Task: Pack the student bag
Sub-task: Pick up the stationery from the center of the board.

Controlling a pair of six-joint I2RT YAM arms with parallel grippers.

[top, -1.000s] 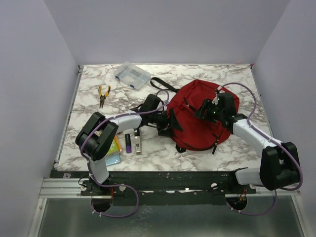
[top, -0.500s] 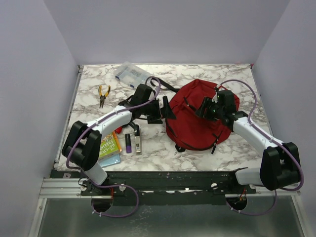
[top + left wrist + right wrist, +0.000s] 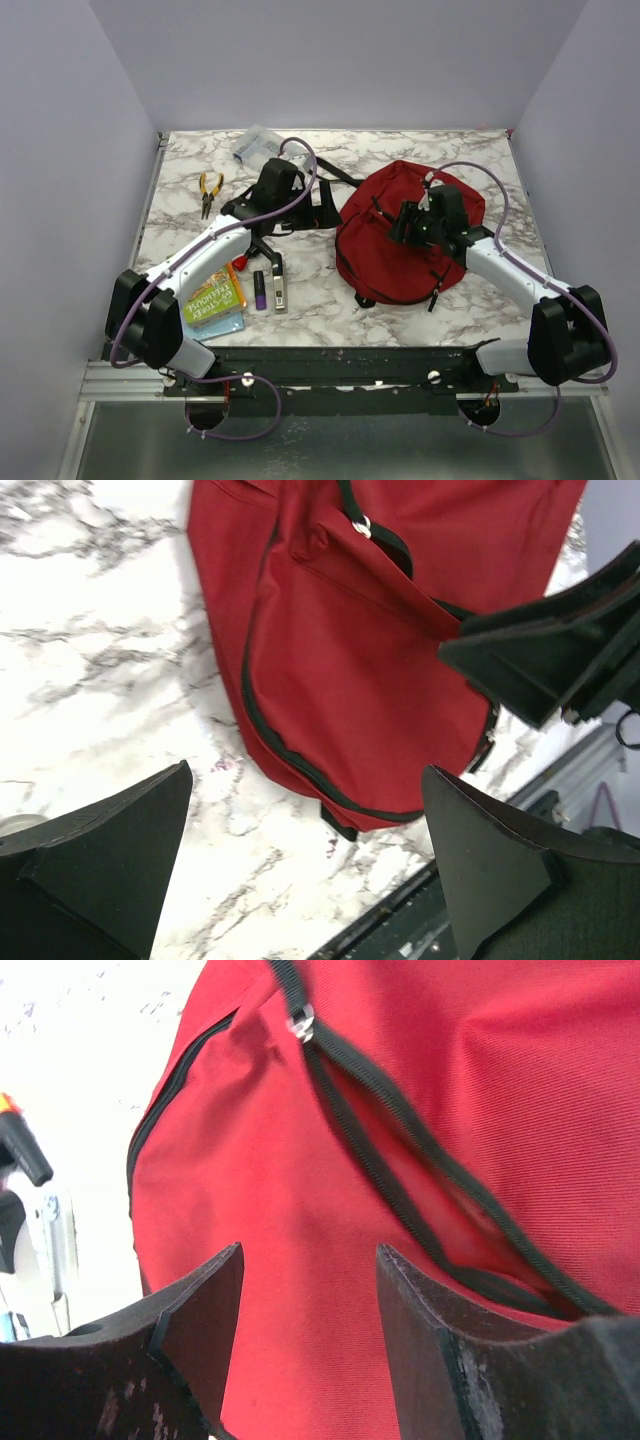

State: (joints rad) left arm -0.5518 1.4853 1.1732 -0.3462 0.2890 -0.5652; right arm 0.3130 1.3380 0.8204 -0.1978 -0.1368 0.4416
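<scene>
The small silver item's black end should go first into the bag (image 3: pixel 405 240), so my left gripper will next grab the item by its front end (image 3: pixel 280 299).
The student bag (image 3: pixel 405 240), dark red with black straps, lies right of the table's centre. Its zip (image 3: pixel 298 1025) stands partly open, showing a dark slit in the right wrist view. My right gripper (image 3: pixel 402 226) hovers open and empty just over the bag's top panel (image 3: pixel 310 1247). My left gripper (image 3: pixel 322 208) is open and empty above the marble, just left of the bag. The left wrist view shows the bag (image 3: pixel 370 650), the bare table under my left gripper (image 3: pixel 305 775), and my right gripper (image 3: pixel 545 660).
Yellow-handled pliers (image 3: pixel 209 190) and a clear plastic box (image 3: pixel 262 148) lie at the back left. A colourful book (image 3: pixel 212 298), a purple marker (image 3: pixel 260 290) and a small silver item (image 3: pixel 279 285) lie front left. A black strap (image 3: pixel 335 172) trails behind the bag.
My left arm has drawn back from the bag's left edge, its gripper moving up and left. My right gripper has shifted slightly left over the bag.
</scene>
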